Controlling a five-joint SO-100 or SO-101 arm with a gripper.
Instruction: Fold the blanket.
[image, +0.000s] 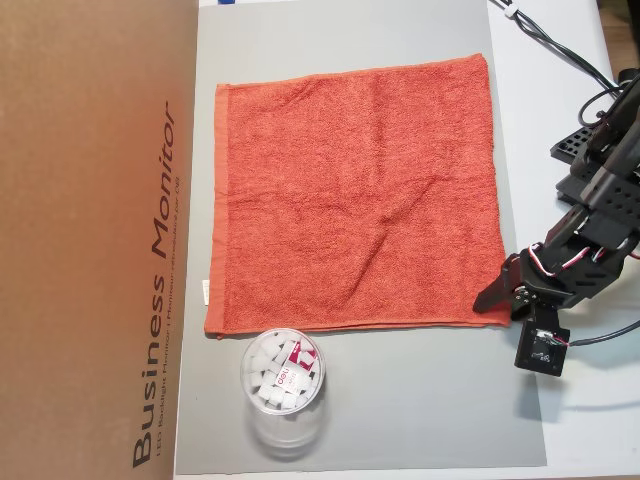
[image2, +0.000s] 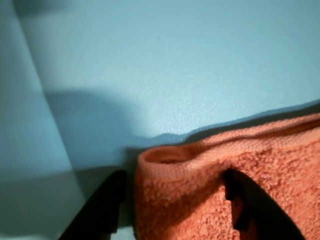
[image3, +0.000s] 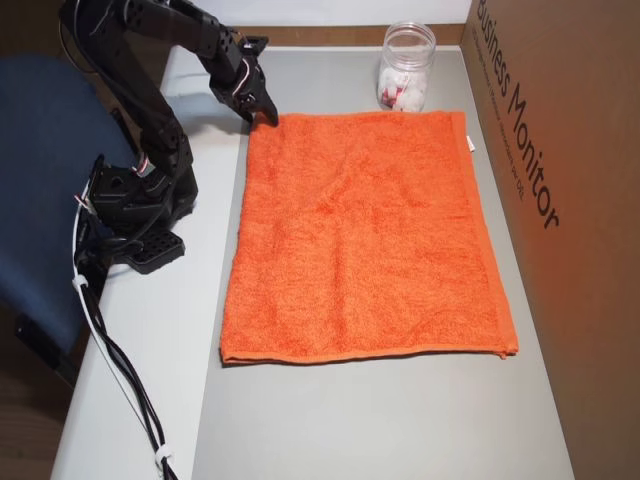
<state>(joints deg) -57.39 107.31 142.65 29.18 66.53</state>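
Observation:
The blanket (image: 355, 190) will be grabbed next by its corner (image: 494, 316) opposite the tagged hem, so that the robot's gripper can fold it over on itself.
The blanket (image: 355, 190) is an orange-red terry towel lying flat and spread out on the grey mat (image: 400, 400), also seen in the other overhead view (image3: 365, 235). A small white tag (image: 203, 291) sticks out of its left hem. My gripper (image: 503, 298) is down at the towel's lower right corner in that view; in the other overhead view my gripper (image3: 262, 112) is at the top left corner. In the wrist view the gripper (image2: 172, 180) stands open, its two black fingers straddling the slightly curled-up corner of the blanket (image2: 200, 195).
A clear plastic jar (image: 283, 385) with white pieces inside stands on the mat just off the towel's edge. A brown cardboard box (image: 90, 240) runs along the mat's far side from the arm. The arm's base (image3: 135, 215) and cables sit on the white table.

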